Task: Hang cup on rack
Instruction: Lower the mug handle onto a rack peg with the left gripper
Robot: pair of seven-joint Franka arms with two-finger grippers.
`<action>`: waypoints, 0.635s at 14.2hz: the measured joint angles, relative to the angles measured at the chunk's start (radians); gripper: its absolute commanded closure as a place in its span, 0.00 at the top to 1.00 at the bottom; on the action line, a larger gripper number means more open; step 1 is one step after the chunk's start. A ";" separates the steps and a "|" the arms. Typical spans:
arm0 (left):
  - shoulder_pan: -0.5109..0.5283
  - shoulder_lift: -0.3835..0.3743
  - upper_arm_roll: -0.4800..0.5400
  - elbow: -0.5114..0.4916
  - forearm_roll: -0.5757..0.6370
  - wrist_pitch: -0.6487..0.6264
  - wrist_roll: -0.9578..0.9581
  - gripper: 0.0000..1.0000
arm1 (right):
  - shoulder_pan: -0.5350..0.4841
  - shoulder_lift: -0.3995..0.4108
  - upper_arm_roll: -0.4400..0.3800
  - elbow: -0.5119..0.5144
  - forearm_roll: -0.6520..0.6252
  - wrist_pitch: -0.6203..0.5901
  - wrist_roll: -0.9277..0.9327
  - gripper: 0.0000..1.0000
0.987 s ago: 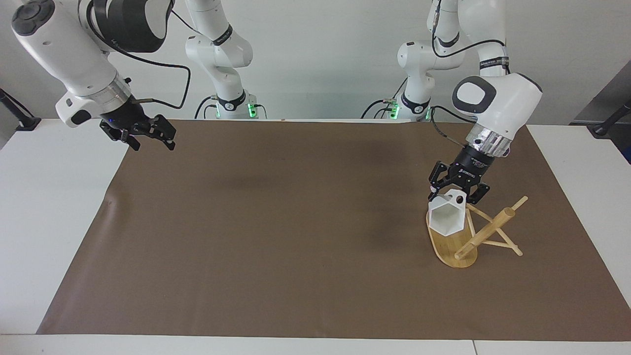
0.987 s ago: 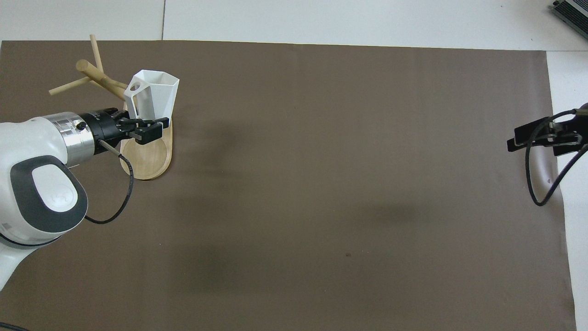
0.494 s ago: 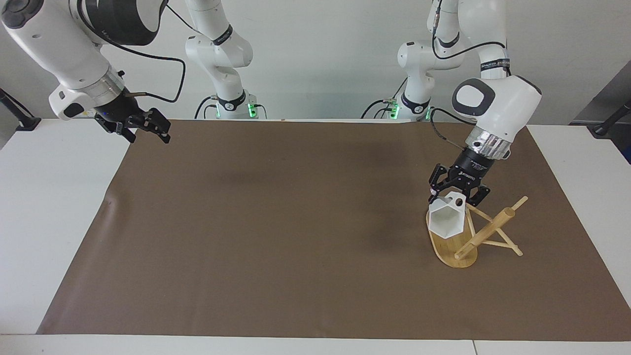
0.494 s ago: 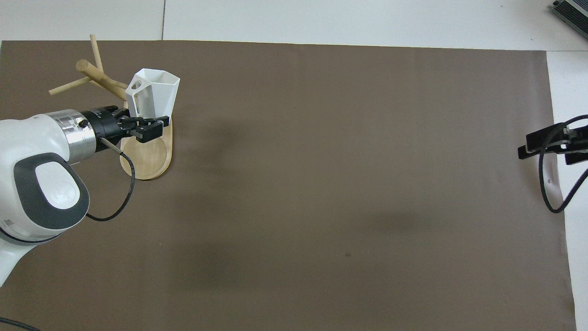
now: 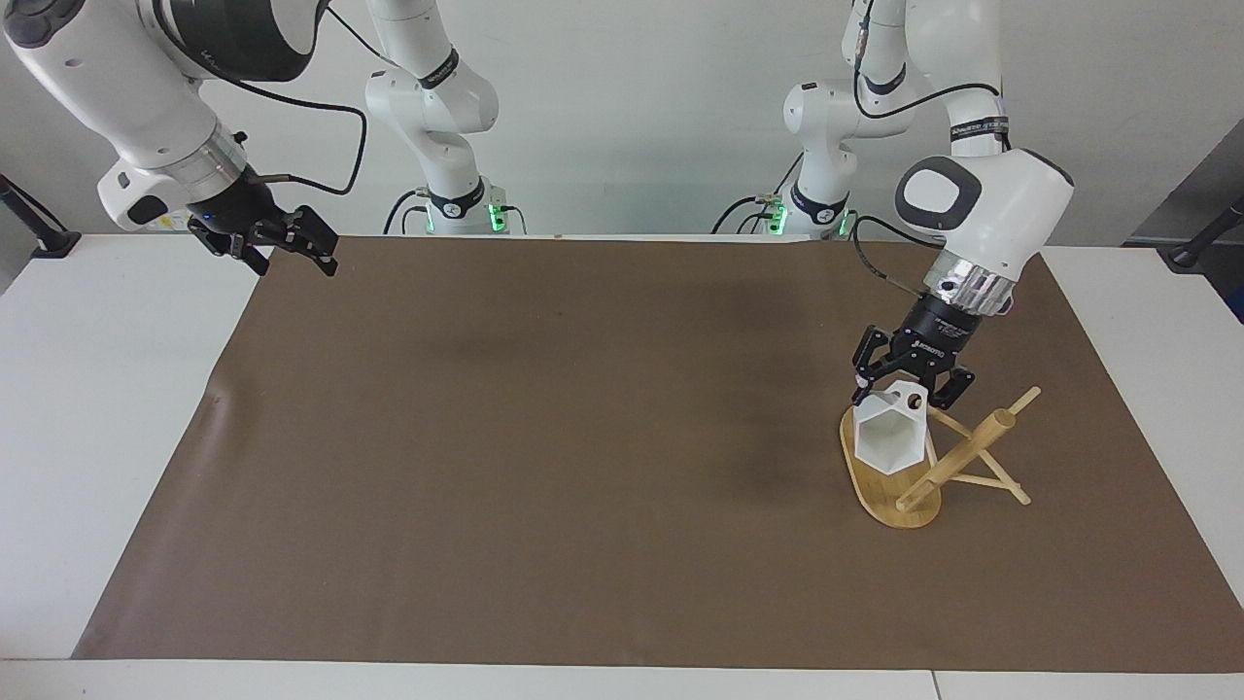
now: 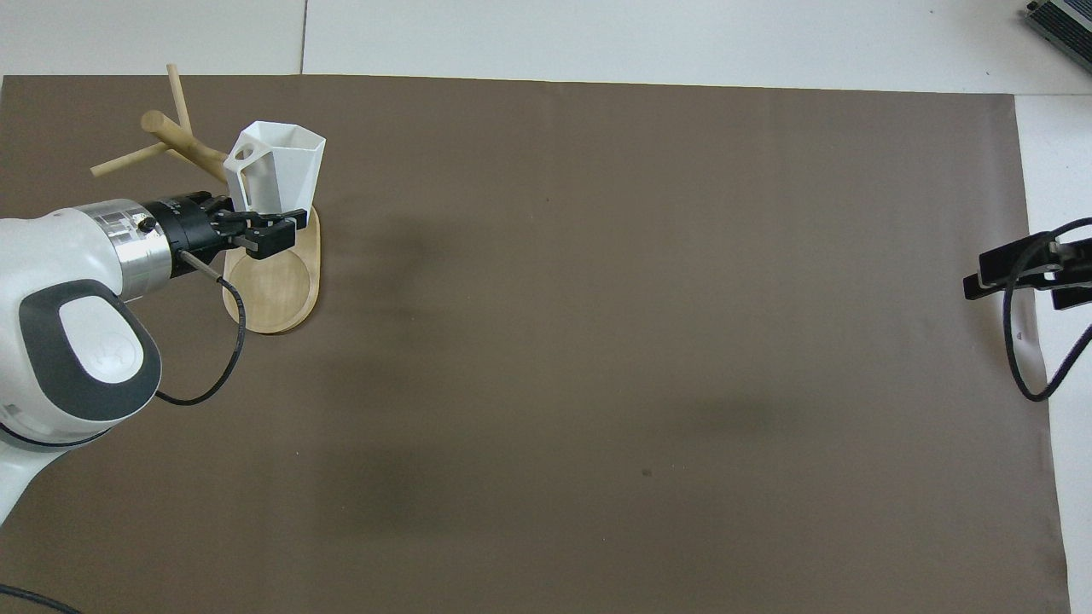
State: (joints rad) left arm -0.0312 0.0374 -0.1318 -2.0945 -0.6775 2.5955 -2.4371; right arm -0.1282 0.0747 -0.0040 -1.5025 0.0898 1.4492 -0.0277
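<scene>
The cup's handle [image 6: 236, 167] sits far out along the peg [image 6: 215, 154], so I should move the cup toward the post before my left gripper lets go of it.
The white faceted cup [image 5: 889, 439] is held on its side in the air, its hexagonal rim turned away from the robots, over the oval base of the bamboo rack [image 5: 899, 504]. My left gripper [image 5: 910, 383] is shut on the cup at its bottom end, by the handle with the round hole. In the overhead view the cup [image 6: 283, 166] lies just beside the rack's post and pegs [image 6: 181, 139], with the left gripper [image 6: 266, 230] over the base. My right gripper [image 5: 290, 249] waits open and empty in the air at the right arm's end of the table [image 6: 1024, 275].
A brown mat [image 5: 544, 437] covers most of the white table [image 5: 107, 408]. The rack stands on the mat at the left arm's end. Thin peg sticks [image 5: 1020, 401] jut out from the post.
The left gripper has shifted the cup a little toward the rack's post and lowered it slightly. The right gripper has drawn back toward the robots' edge of the mat.
</scene>
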 measured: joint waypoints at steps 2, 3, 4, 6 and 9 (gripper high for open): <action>0.000 0.007 0.000 0.009 0.001 0.000 0.000 0.00 | 0.001 0.000 0.000 -0.007 -0.002 0.011 0.000 1.00; 0.000 0.011 0.000 0.014 0.002 0.000 0.000 0.00 | 0.002 0.000 0.000 -0.009 -0.004 0.014 0.000 1.00; 0.000 0.015 0.000 0.019 0.003 0.000 0.000 0.00 | 0.004 0.000 0.000 -0.010 -0.007 0.021 0.000 1.00; 0.000 0.020 0.001 0.027 0.003 0.001 -0.001 0.00 | 0.007 -0.001 0.000 -0.013 -0.010 0.054 0.000 1.00; 0.001 0.022 0.003 0.031 0.004 0.003 -0.001 0.00 | 0.018 -0.001 0.001 -0.014 -0.049 0.090 -0.020 1.00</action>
State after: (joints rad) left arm -0.0301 0.0596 -0.1286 -2.0635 -0.6737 2.5986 -2.4385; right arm -0.1104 0.0733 -0.0034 -1.5165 0.0404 1.5394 -0.0478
